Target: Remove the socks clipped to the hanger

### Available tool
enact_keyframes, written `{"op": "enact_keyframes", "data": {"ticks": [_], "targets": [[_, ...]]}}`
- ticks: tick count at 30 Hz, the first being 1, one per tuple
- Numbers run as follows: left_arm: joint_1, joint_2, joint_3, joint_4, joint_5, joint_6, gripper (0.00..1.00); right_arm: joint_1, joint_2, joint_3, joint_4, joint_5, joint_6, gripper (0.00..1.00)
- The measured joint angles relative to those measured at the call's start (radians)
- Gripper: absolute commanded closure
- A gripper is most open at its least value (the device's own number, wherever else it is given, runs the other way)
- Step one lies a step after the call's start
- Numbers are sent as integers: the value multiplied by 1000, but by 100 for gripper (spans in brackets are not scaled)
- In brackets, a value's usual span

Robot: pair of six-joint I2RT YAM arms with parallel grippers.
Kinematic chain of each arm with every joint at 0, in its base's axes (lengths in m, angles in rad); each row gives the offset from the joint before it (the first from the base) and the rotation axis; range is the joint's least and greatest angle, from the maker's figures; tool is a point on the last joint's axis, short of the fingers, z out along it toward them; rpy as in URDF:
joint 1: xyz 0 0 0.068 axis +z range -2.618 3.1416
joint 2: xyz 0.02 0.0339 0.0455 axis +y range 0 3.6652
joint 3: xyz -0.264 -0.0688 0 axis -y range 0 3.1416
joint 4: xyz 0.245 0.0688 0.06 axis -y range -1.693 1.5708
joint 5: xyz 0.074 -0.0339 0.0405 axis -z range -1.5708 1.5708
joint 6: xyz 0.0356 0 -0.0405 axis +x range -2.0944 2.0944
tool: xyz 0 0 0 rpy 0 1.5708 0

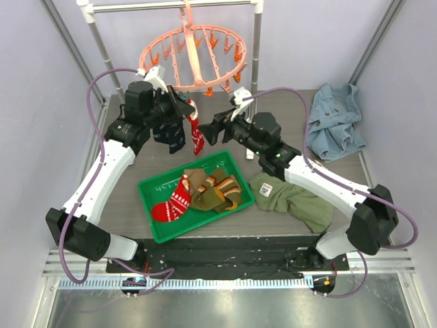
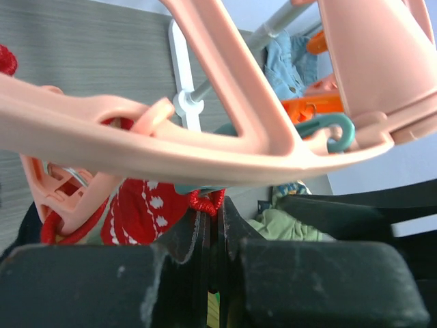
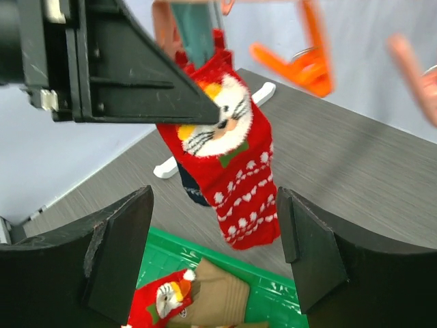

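Note:
I need to grab the red sock by its hanging middle (image 2: 151, 209) with my right gripper next. That leaves cuff and teal peg free, so the sock can be unclipped and removed.
The salmon-pink hanger (image 1: 194, 58) hangs from the white rack. A red Christmas sock (image 1: 197, 133) and a navy sock (image 1: 169, 133) hang from its pegs. My left gripper (image 1: 186, 109) is up under the hanger ring (image 2: 171, 137), shut on the red sock's cuff (image 2: 205, 201) beside a teal peg (image 2: 328, 130). My right gripper (image 1: 210, 130) is open, and the red sock (image 3: 229, 157) hangs ahead between its fingers, apart from them. The navy sock (image 3: 194, 195) shows behind it. Another red sock (image 1: 174, 201) and olive-brown socks (image 1: 215, 191) lie in the green tray (image 1: 153, 188).
An olive-green shirt (image 1: 293, 198) lies right of the tray under my right arm. A blue denim garment (image 1: 334, 119) lies at the far right. The white rack pole (image 1: 171, 5) crosses the back, its uprights at either side. Orange pegs (image 3: 300, 68) dangle above my right gripper.

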Motion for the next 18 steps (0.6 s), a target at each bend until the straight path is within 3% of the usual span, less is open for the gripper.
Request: {"op": "enact_keyframes", "data": {"ticks": [6, 9, 11, 12, 14, 15, 16, 17, 18], "targets": [[0, 0, 10, -23, 40, -14, 100, 91, 102, -3, 114, 75, -74, 21], [0, 0, 10, -32, 53, -28, 100, 135, 154, -3, 178, 157, -103, 28], [0, 0, 10, -32, 61, -33, 100, 149, 187, -3, 208, 212, -112, 39], [0, 0, 10, -33, 64, -34, 100, 151, 201, -3, 219, 240, -119, 57], [0, 0, 13, -41, 68, -35, 100, 150, 221, -3, 232, 303, -121, 74], [0, 0, 17, -48, 70, -35, 99, 149, 226, -3, 234, 325, -127, 93], [0, 0, 21, -54, 72, -35, 97, 149, 229, -5, 239, 352, -124, 99], [0, 0, 26, -57, 72, -35, 94, 148, 229, -11, 248, 372, -125, 99], [0, 0, 28, -58, 74, -35, 85, 147, 228, -19, 266, 388, -122, 99]]}}
